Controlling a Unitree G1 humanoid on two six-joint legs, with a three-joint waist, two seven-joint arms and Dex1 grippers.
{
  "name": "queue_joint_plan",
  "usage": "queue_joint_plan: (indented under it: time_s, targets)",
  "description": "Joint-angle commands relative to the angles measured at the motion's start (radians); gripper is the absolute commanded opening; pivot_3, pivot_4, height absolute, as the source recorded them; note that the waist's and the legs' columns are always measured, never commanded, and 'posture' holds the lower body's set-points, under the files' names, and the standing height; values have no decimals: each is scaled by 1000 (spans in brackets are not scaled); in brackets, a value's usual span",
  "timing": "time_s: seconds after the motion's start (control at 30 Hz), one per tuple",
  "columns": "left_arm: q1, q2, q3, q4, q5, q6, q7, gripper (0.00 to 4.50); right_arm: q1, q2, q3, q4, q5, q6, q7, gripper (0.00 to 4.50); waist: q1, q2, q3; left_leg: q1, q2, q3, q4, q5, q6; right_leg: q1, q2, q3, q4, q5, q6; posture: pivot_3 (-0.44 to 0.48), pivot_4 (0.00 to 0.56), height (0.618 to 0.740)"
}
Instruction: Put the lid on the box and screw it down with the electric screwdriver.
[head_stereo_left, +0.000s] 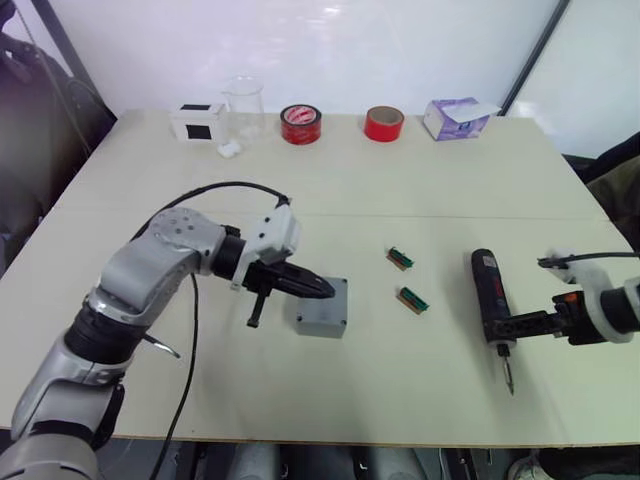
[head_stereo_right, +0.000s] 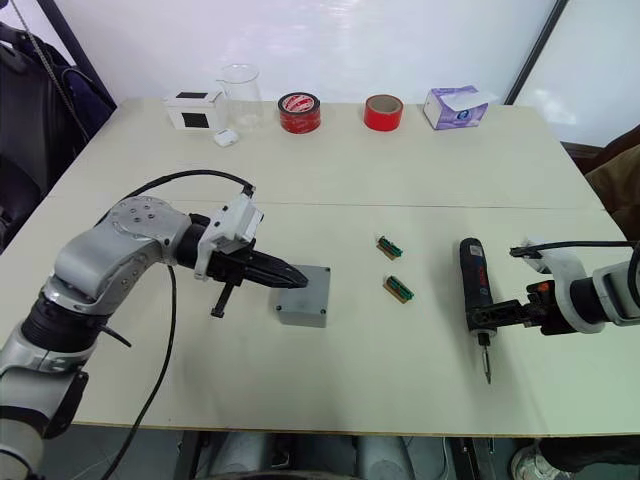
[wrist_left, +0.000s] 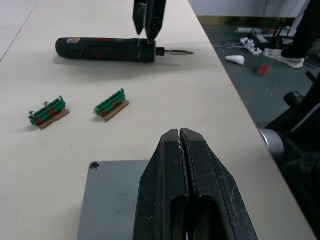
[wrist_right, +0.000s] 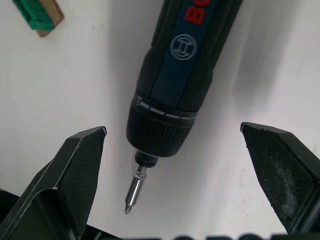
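Note:
My right gripper grabs the electric screwdriver by its black body (head_stereo_left: 489, 290) beside the round logo next. This leaves the electric screwdriver's bit (head_stereo_left: 508, 374) free to drive the lid's screws.
The box (head_stereo_left: 320, 325) stands at the table's middle with the grey lid (wrist_left: 112, 195) lying flat on top, one corner hole showing. My left gripper (head_stereo_left: 326, 290) is shut, its fingertips (wrist_left: 182, 150) pressed together just over the lid, holding nothing. Further right, the electric screwdriver (head_stereo_left: 490, 290) lies on the table with its bit (wrist_right: 132, 192) pointing at the near edge. My right gripper (wrist_right: 172, 130) is open, one finger on each side of the screwdriver's front collar, apart from it.
Two small green pieces (head_stereo_left: 401, 258) (head_stereo_left: 413, 299) lie between box and screwdriver. Along the far edge stand a white box with black label (head_stereo_left: 197, 121), a clear beaker (head_stereo_left: 243, 105), two red tape rolls (head_stereo_left: 300, 124) (head_stereo_left: 384, 123) and a purple tissue box (head_stereo_left: 455, 117).

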Motion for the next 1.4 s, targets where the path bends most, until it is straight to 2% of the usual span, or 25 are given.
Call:
queue_joint_plan:
  time_s: [0.03, 0.17, 0.3, 0.4, 0.6, 0.73, 0.83, 0.93, 0.97, 1.03, 1.1, 1.17, 1.27, 1.4]
  targets:
    - [7, -13, 5, -46, 0, 2, 19, 0, -64, 24, 33, 38, 39, 6, -60, 4472, 1, 0, 0, 0, 0, 0, 0, 0, 0, 0, 0, 0, 0, 0, 0, 0, 150, 740]
    - [30, -20, 3, -60, 4, 13, 45, 0, -128, 86, 102, 98, -8, 6, -108, 4472, 2, 0, 0, 0, 0, 0, 0, 0, 0, 0, 0, 0, 0, 0, 0, 0, 150, 740]
    - [58, -24, 9, -79, 4, 31, 82, 0, -137, 102, 195, 72, -74, 3, -71, 4472, 3, 0, 0, -1, 0, 0, 0, 0, 0, 0, 0, 0, 0, 1, 2, 0, 150, 740]
    - [87, -19, 13, -97, 9, 41, 106, 0, -146, 107, 251, 62, -120, -10, -45, 3884, 3, -1, -1, -1, 0, 0, 0, 0, 0, 1, 0, 0, -1, 1, 2, 0, 150, 740]
    - [118, -14, 38, -134, -14, 72, 144, 0, -188, 142, 290, 88, -193, -26, -4, 1872, 2, -2, -1, 0, 0, -1, 1, 0, 0, 1, 0, -1, -1, 1, 2, 0, 150, 740]
    - [138, -23, 51, -124, -17, 81, 171, 0, -196, 140, 249, 96, -229, -32, -1, 1779, 0, -3, -1, 0, 1, -1, 1, 0, 0, 1, 0, -1, 0, 1, 2, 0, 150, 740]
    - [143, -20, 68, -94, -9, 78, 190, 0, -236, 124, 193, 103, -310, -195, -21, 1779, 0, -3, -1, 0, 0, 0, 1, 0, 0, 1, 0, -1, 0, 1, 2, 0, 150, 740]
    - [146, 6, 82, -53, -1, 75, 187, 0, -255, 150, 72, 38, -403, -561, -51, 1779, -2, 3, 1, 0, -1, 3, 1, 0, 0, 0, -1, 1, -1, 2, 2, 0, 150, 740]
    - [147, 13, 85, -42, -1, 74, 183, 0, -251, 178, 13, -1, -401, -643, -58, 1779, -2, 5, 2, 0, -1, 3, 1, 0, 0, -1, -1, 1, -1, 3, 3, 0, 150, 740]
    - [137, 19, 89, -21, -4, 80, 178, 0, -238, 295, -150, -107, -318, -673, -117, 1779, -3, 6, 2, -1, 0, 3, 0, 0, -1, -3, 1, 2, 0, 4, 6, 0, 150, 740]
    - [122, 25, 89, -2, -2, 83, 170, 0, -208, 464, -285, -254, -216, -690, -211, 1779, 0, 5, 2, -1, 2, 1, -1, 1, -1, -4, 4, 0, 3, 4, 6, 0, 150, 740]
    - [83, 7, 76, 45, 36, 88, 211, 0, -160, 620, -353, -394, -107, -693, -291, 1779, 7, 2, 1, -1, 3, 0, -4, 1, -2, -4, 7, -1, 4, 3, 5, 0, 150, 740]
    - [50, 8, 33, 80, 75, 49, 170, 0, -58, 772, -309, -568, -28, -712, -336, 1779, 29, 3, 1, -2, 5, -2, -4, 2, -4, -4, 9, -3, 4, 3, 4, 0, 150, 740]
    - [26, -2, 10, 114, 105, 20, 132, 0, 37, 864, -145, -672, -141, -811, -364, 1779, 23, 4, 2, -2, 1, 1, -2, 2, -4, -2, 3, -3, 4, 3, 3, 0, 150, 740]
